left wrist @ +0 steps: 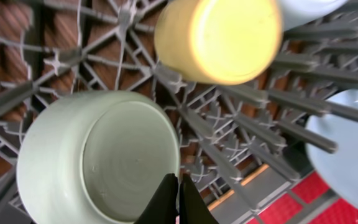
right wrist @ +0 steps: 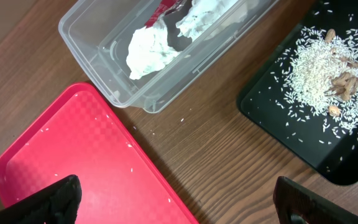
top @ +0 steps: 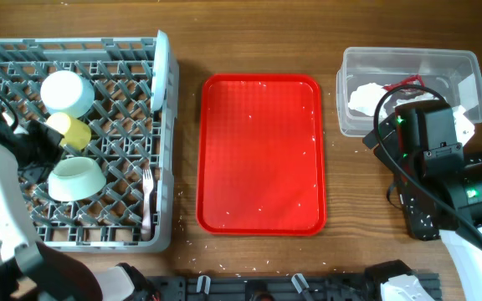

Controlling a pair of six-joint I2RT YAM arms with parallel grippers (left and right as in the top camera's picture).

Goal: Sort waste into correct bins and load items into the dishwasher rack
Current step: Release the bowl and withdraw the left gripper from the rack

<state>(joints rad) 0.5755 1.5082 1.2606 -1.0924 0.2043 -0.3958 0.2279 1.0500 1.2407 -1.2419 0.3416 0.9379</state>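
Note:
My left gripper's shut fingers are empty above the green bowl's rim. The green bowl [top: 75,178] [left wrist: 98,155] would stay in the rack if I lifted my left gripper now.
The grey dishwasher rack [top: 124,221] at the left holds a light blue bowl [top: 65,92], a yellow cup [top: 74,130], a pale green bowl [top: 75,178], a white fork [top: 147,196] and a plate [top: 161,71] standing on edge. My left gripper [left wrist: 179,199] is shut and empty, just above the rim of the green bowl [left wrist: 98,155], below the yellow cup [left wrist: 219,37]. My right gripper [right wrist: 179,205] is open and empty over the table between the red tray [right wrist: 73,155] and the black bin [right wrist: 272,118]. The bin holds rice crumbs [right wrist: 322,68]. The clear tub [right wrist: 98,50] holds white napkins [right wrist: 148,53] and a red wrapper [top: 408,82].
The red tray [top: 262,150] lies in the middle with a few rice grains on it. Loose grains lie on the wood in front of it [top: 224,267]. My right arm [top: 429,142] hides most of the black bin [top: 425,226]. The plate's edge [left wrist: 353,143] is right of my left gripper.

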